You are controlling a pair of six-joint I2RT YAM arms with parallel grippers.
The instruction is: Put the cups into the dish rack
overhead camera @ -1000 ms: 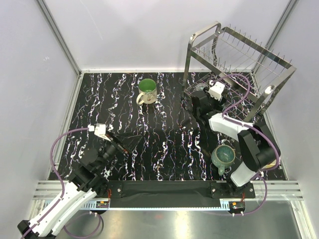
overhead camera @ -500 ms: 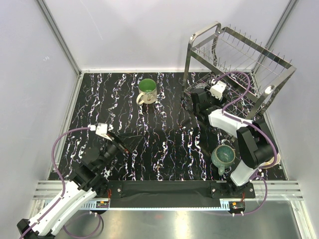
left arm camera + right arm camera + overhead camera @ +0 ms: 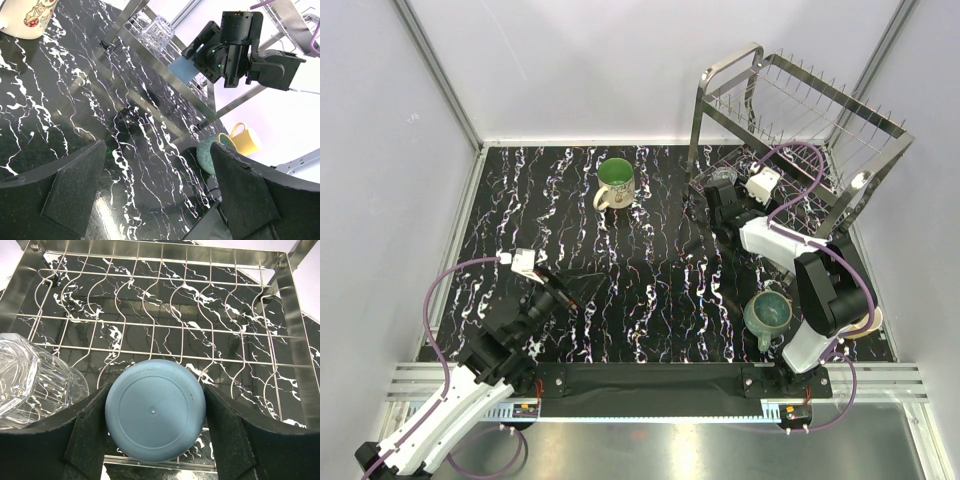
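The small light-blue cup point(image 3: 155, 410) is low behind the rack's front bar and would land on the wire shelf if I opened now, so it is time for my right gripper to release it.
My right gripper point(image 3: 155, 392) is shut on the small light-blue cup point(image 3: 155, 410), bottom toward the camera, over the wire lower tier of the dish rack point(image 3: 160, 325). In the top view this gripper point(image 3: 717, 197) is at the rack's point(image 3: 800, 120) left front opening. The clear glass tumbler point(image 3: 25, 375) lies in the rack just left of the cup. The cream mug with green inside point(image 3: 616, 183) stands at the back middle. The teal mug point(image 3: 769, 313) stands by the right arm's base, with the yellow mug point(image 3: 247, 141) behind it. My left gripper point(image 3: 570, 290) is open and empty, well above the table.
The black marbled table point(image 3: 620, 270) is walled by white panels on three sides. The right arm's elbow point(image 3: 835, 295) hangs to the right of the teal mug and mostly hides the yellow mug from above. The rack's upper tier point(image 3: 820, 95) of prongs overhangs the lower tier.
My right gripper has pushed a little farther into the rack's lower tier with the light-blue cup. The left arm has barely moved.
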